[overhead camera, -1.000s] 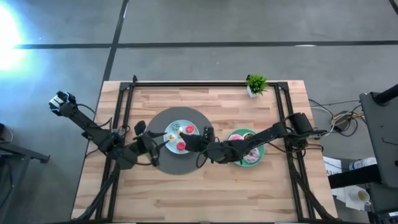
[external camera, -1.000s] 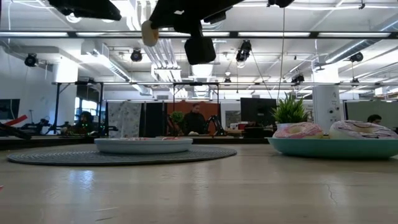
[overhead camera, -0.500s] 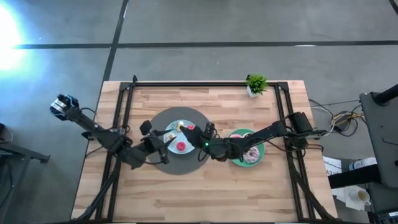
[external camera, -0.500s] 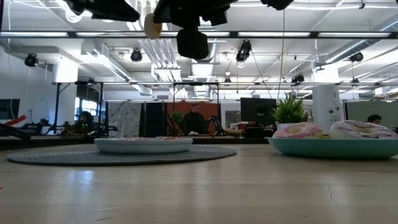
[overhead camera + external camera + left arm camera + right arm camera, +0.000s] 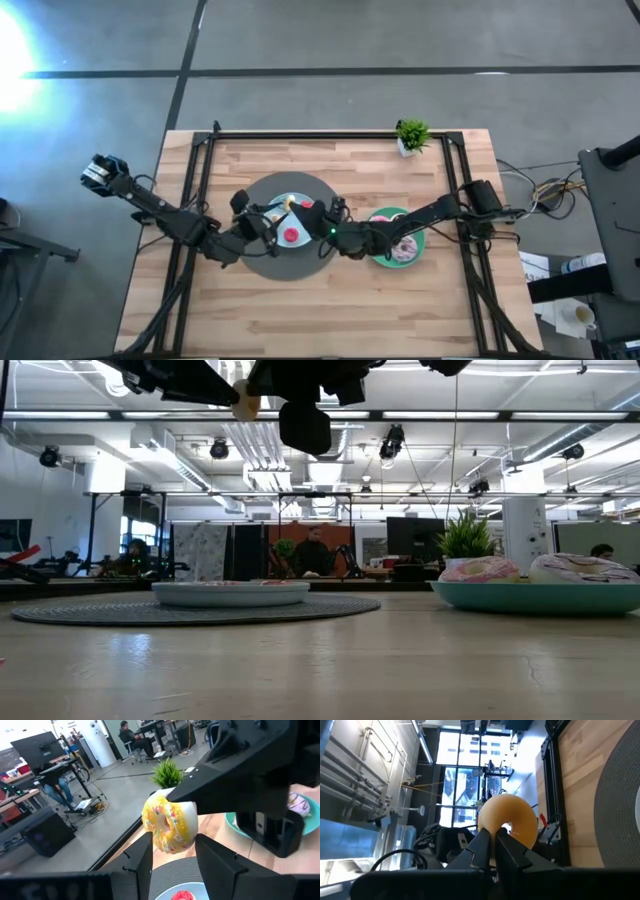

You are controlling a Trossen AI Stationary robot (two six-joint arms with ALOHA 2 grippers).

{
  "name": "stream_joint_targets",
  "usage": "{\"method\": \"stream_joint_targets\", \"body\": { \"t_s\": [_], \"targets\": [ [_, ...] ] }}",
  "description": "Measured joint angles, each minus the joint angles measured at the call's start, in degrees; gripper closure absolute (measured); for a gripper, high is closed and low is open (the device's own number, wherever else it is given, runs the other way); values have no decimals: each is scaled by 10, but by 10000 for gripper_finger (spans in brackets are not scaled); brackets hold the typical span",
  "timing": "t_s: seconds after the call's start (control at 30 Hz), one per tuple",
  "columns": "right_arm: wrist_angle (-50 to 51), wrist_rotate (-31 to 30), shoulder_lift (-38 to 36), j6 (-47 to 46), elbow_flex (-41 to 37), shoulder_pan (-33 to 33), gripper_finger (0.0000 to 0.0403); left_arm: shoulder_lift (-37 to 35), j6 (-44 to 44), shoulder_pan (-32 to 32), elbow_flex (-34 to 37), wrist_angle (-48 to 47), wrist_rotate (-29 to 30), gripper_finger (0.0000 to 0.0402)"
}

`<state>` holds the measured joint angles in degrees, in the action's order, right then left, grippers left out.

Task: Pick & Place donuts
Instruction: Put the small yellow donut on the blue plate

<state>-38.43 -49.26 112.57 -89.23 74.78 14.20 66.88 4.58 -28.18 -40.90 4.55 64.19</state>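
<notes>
The yellow donut has to go on the light-blue plate (image 5: 195, 890). My left gripper should grab the donut next by its free sprinkled rim (image 5: 170, 842).
A yellow sprinkled ring donut (image 5: 167, 825) hangs in the air above the light-blue plate (image 5: 303, 203), high in the low view (image 5: 243, 400). My right gripper (image 5: 493, 836) is shut on it and reaches in from the table's right (image 5: 300, 211). My left gripper (image 5: 172, 855) is open, with one finger on each side of the donut's lower edge; I cannot tell if they touch it. A red-pink donut (image 5: 291, 236) lies flat on the light-blue plate. Pale pink donuts (image 5: 480, 569) rest on the green plate (image 5: 378, 218). My right gripper pinches the yellow donut's ring (image 5: 496, 826) between its two fingertips, which come nearly level from the table's right. The donut stands on edge, lifted clear above the plate. Its sprinkled face (image 5: 161, 822) is turned toward my left gripper.
The light-blue plate sits on a round grey mat (image 5: 290, 262) at the table's middle. The green plate (image 5: 535, 597) is to its right. A small potted plant (image 5: 411, 135) stands at the far edge. Black frame rails run along the left, far and right sides.
My left gripper has moved toward the table's right, up to the donut held by my right gripper. The donut and my right gripper have risen slightly.
</notes>
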Motion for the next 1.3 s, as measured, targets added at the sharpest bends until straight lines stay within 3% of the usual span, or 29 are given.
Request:
{"method": "stream_joint_targets", "body": {
  "t_s": [0.63, 0.73, 0.87, 0.93, 1.07, 1.23, 1.3],
  "targets": [
    [6, 0, 0, -26, 0, -4, 390, 31, -24, 26, -21, 9, 7, 281],
    [23, 4, 0, -41, 0, -4, 390, 31, -42, 26, -28, 8, 6, 300],
    [28, 13, -1, -39, 0, -5, 385, 31, -52, 26, -30, 3, 4, 357],
    [36, 16, -5, -31, 0, -5, 371, 31, -51, 26, -30, -10, -1, 386],
    [86, 38, -26, -2, -1, -5, 324, 31, -43, 27, -30, -36, -1, 395],
    [280, 59, -98, 49, -1, -4, 263, 29, -47, 27, -30, -64, -8, 400],
    [364, 57, -138, 63, -1, -2, 243, 29, -45, 29, -30, -87, -37, 400]
  ]
}}
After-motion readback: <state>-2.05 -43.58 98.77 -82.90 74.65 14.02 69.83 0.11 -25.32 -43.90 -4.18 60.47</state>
